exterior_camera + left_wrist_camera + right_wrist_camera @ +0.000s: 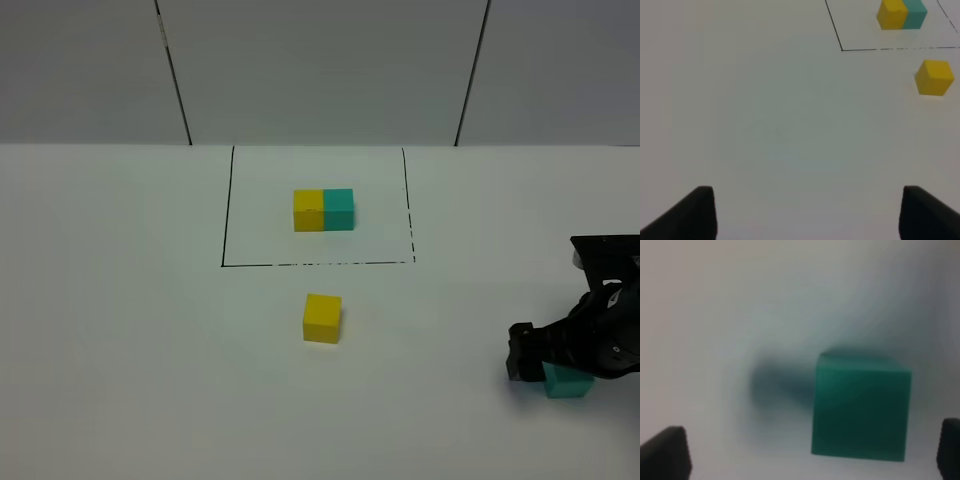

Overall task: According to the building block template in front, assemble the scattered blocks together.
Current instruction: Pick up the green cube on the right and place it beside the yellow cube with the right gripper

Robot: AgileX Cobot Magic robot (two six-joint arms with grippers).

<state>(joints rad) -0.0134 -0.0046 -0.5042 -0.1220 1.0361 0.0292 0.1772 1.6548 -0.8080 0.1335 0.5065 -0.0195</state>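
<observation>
My right gripper's fingers are well above the table beside the teal cube (568, 384) (860, 407), so they would miss the cube if I closed now. I will first lower the gripper.
The building block template (323, 210) is a yellow and teal bar inside a thin black drawn rectangle at the back middle; it also shows in the left wrist view (901, 13). The loose yellow cube (322, 318) sits in front of the frame and shows in the left wrist view (934, 77). The loose teal cube (568, 384) lies at the right, partly under my right gripper (556, 368). In the right wrist view the teal cube (860, 407) sits between the spread fingers of the open right gripper (807, 455), nearer one finger. My left gripper (810, 210) is open and empty over bare table.
The white table (140, 330) runs back to a grey panelled wall (320, 70). The black frame line (318, 264) lies between the template and the loose yellow cube. The left arm is out of the exterior high view.
</observation>
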